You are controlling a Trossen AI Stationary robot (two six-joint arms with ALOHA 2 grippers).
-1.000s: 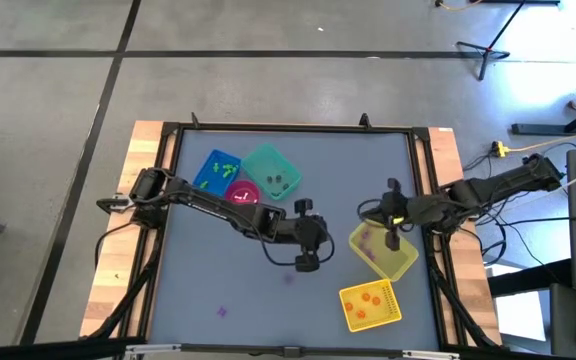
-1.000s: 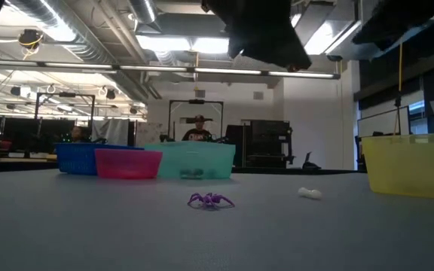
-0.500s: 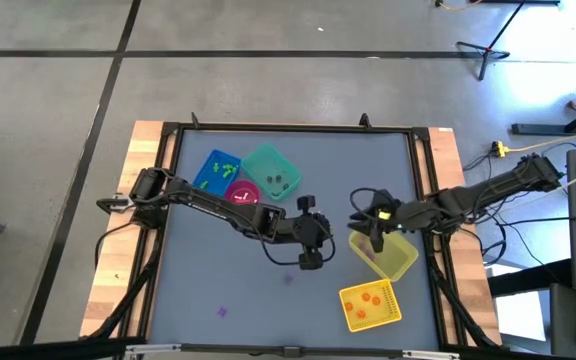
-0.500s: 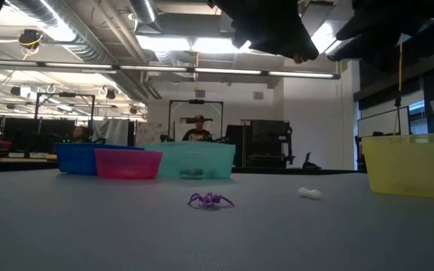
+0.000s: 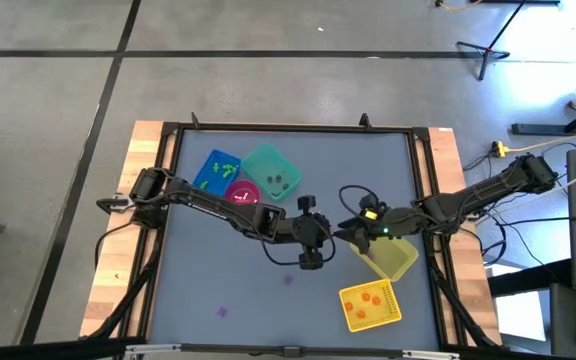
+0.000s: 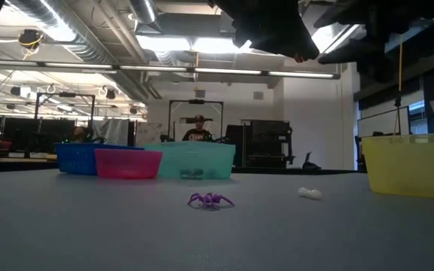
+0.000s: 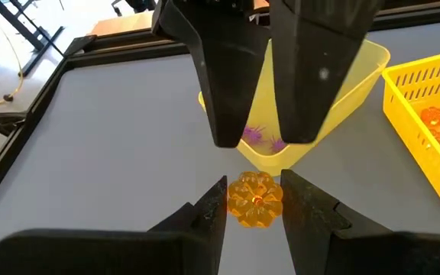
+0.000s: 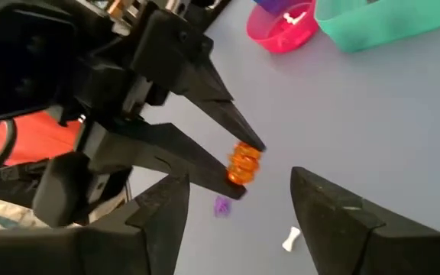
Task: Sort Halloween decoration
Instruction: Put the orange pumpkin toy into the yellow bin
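The robot's right gripper should next take the orange pumpkin by its broad sides, so that it can go with the other pumpkins in the yellow bin.
My left gripper (image 5: 324, 240) is shut on an orange pumpkin trinket (image 7: 255, 200) above the middle of the table. My right gripper (image 5: 344, 232) is open and empty. Its two fingers (image 7: 220, 76) stand apart just beyond the pumpkin, which shows ahead of it in the right wrist view (image 8: 243, 163). A purple spider trinket (image 6: 210, 200) and a small white trinket (image 6: 309, 193) lie on the table below. Another purple trinket (image 5: 221, 311) lies near the front left. My left gripper pinches the orange pumpkin's two opposite sides (image 7: 235, 202) between its fingertips (image 8: 235, 179). The fingers come from the table's left, slanting a little downward. The pumpkin is lifted clear of the table.
A tilted yellow bin (image 5: 393, 260) with purple trinkets sits right of the grippers. A second yellow bin (image 5: 370, 305) holds orange ones at the front right. A blue bin (image 5: 216, 172), a teal bin (image 5: 271, 172) and a pink bin (image 5: 244, 193) stand at the back left.
My right gripper has gone from over the tilted yellow bin toward the table's left, up to my left gripper and the pumpkin. My left gripper has kept still with the pumpkin.
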